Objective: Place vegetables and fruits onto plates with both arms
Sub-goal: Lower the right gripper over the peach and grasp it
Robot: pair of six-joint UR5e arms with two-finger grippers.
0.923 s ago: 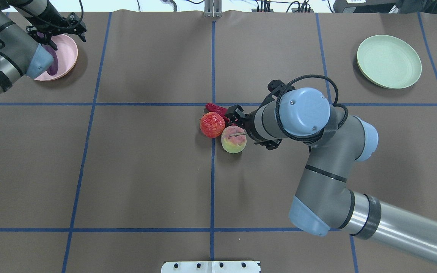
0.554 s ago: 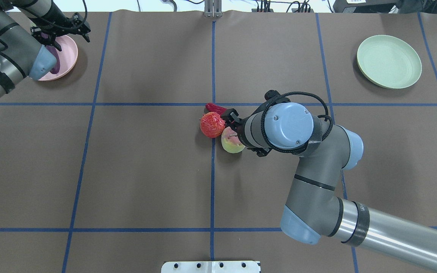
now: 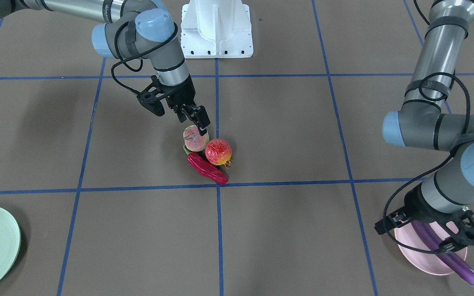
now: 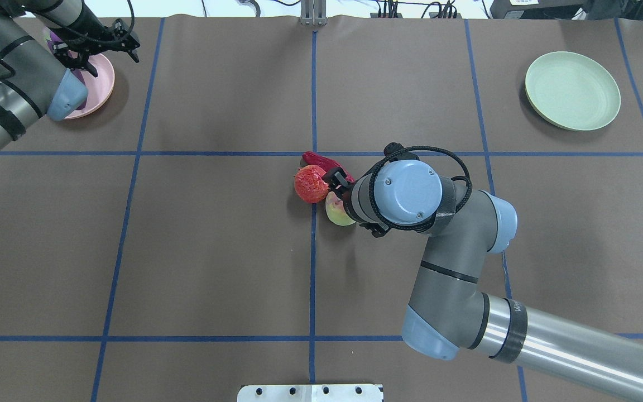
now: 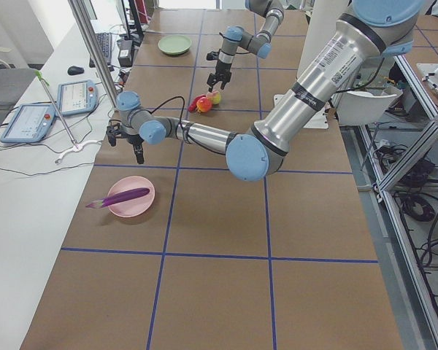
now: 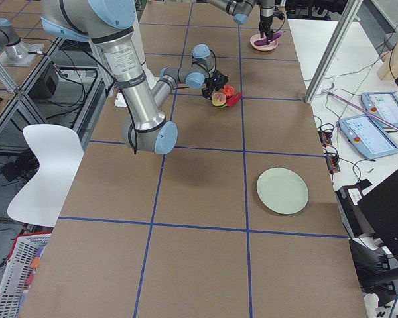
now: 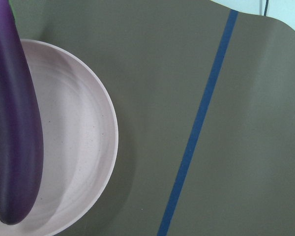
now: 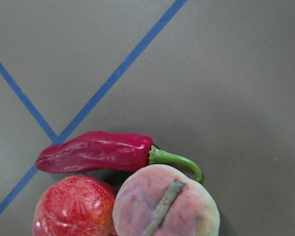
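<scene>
The peach needs to go onto a plate, so my right gripper should grab it next by its round body around the stem [image 3: 195, 141].
The purple eggplant [image 3: 447, 255] lies across the pale pink plate [image 3: 420, 257], its stem end past the rim. My left gripper [image 3: 430, 230] hovers just above it, open and holding nothing; the left wrist view shows the eggplant [image 7: 14, 137] resting free in the plate [image 7: 83, 162]. At the table's middle the peach [image 4: 335, 213], pomegranate [image 4: 311, 183] and red chili pepper [image 4: 317, 158] lie bunched together. My right gripper [image 3: 178, 114] stands open right over the peach [image 3: 195, 139], one fingertip [image 3: 202, 120] close to its top. The mint green plate [image 4: 572, 90] holds nothing.
The robot's white base block [image 3: 216, 28] stands at the near table edge. Blue tape lines divide the brown table cover [image 4: 215, 251] into squares. Tablets and cables lie on a side bench [image 5: 44, 117] beyond the pink plate's end.
My right arm has swung left, bringing its open gripper over the peach. My left gripper has drifted a little farther back from the pink plate, leaving the eggplant there.
</scene>
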